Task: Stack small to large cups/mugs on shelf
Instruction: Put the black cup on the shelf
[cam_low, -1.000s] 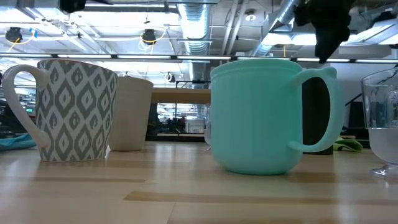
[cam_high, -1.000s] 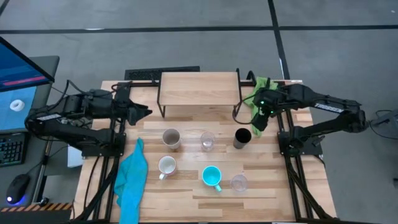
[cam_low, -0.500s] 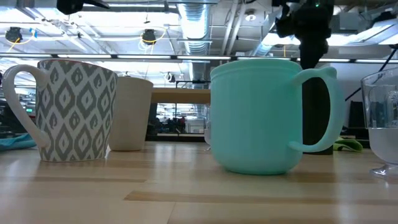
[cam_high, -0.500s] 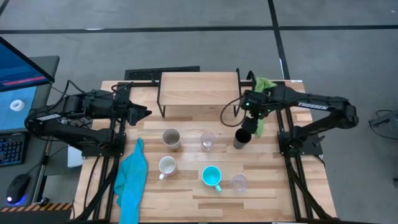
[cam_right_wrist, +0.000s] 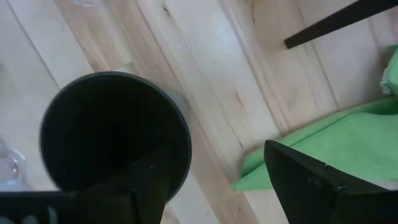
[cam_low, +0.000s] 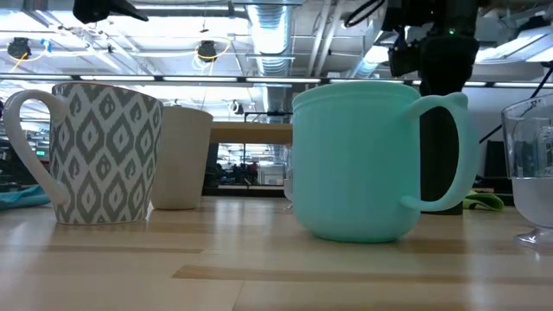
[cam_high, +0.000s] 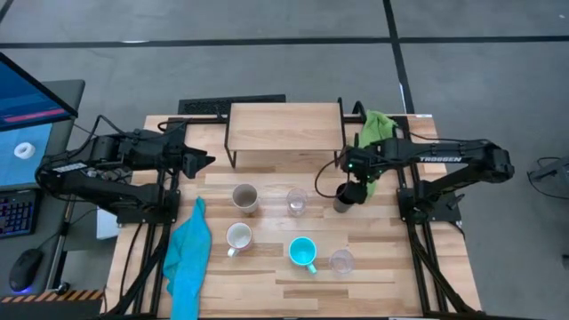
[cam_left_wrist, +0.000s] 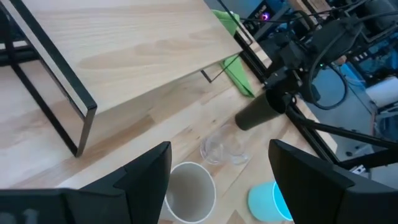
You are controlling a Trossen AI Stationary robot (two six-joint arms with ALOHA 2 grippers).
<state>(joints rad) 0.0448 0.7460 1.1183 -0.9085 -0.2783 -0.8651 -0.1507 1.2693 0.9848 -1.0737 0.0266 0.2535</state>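
Note:
The right gripper grips the black tumbler by its rim next, to start the cup row on the shelf point(cam_high: 284, 129).
The black tumbler point(cam_high: 344, 201) stands upright on the table in front of the shelf's right end. My right gripper point(cam_high: 358, 185) hangs open just above it; in the right wrist view one finger point(cam_right_wrist: 146, 186) shows over the tumbler's mouth point(cam_right_wrist: 115, 130) and the other point(cam_right_wrist: 311, 180) outside its wall. The beige-grey cup point(cam_high: 244, 196), a clear glass point(cam_high: 296, 202), the white patterned mug point(cam_high: 237, 236), the cyan mug point(cam_high: 302, 252) and a second glass point(cam_high: 341, 261) stand upright on the tabletop. The shelf point(cam_high: 284, 129) stands at the far edge. My left gripper point(cam_high: 209, 162) waits open near the shelf's left end. My right gripper comes at the black tumbler from above, pointing down, its fingers on either side of the rim's wall on the side toward the green cloth. Whether a finger touches the rim point(cam_right_wrist: 177, 124), I cannot tell.
A blue cloth point(cam_high: 188, 253) lies along the table's left near part. A green cloth point(cam_high: 375, 124) lies at the far right corner beside the shelf's leg. A monitor and keyboard stand off the table's left side.
My right gripper has come down and a little toward the table's left and near edge, from beside the shelf's right end to just over the black tumbler. The cups have stayed where they were.

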